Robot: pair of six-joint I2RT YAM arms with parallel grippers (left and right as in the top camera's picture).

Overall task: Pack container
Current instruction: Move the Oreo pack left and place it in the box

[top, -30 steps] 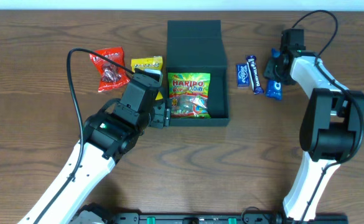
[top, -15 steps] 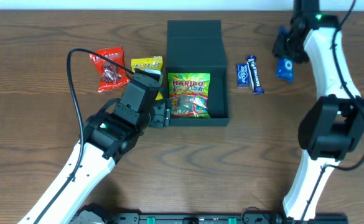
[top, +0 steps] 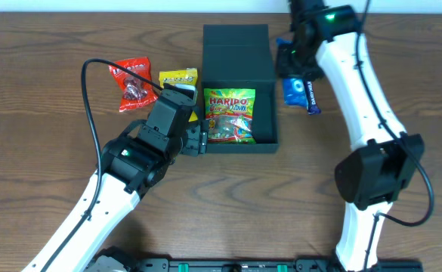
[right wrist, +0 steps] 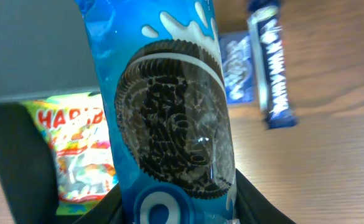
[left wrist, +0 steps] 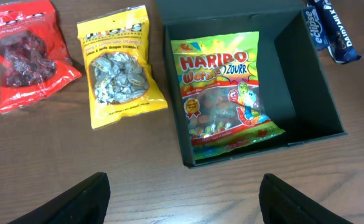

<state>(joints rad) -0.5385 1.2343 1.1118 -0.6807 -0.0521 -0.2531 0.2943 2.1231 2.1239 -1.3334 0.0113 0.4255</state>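
Opened now, my right gripper would drop the Oreo packet outside the container [top: 239, 148]; it hangs beside the lid's edge and must move about 5 cm to the left and about 10 cm down first.
The dark teal container [top: 239, 148] stands open at the table's middle with its lid [top: 236, 51] flipped back. A Haribo packet [top: 230, 115] lies inside. My right gripper [top: 290, 57] is shut on a blue Oreo packet [right wrist: 169, 124] and holds it in the air beside the lid's right edge. My left gripper [left wrist: 182, 202] is open and empty, high above the table at the container's front left corner [top: 198, 140]. The left wrist view shows the container's wall [left wrist: 322, 87] and the Haribo packet [left wrist: 225, 93].
A red snack packet [top: 132, 83] and a yellow one [top: 178, 77] lie left of the container. A small blue packet [top: 295, 89] and a dark blue bar [top: 310, 100] lie on its right, under my right arm. A black cable loops over the left arm.
My right arm has swung from the far right toward the container, carrying the Oreo packet up and left to the lid's right edge. The left arm has not moved.
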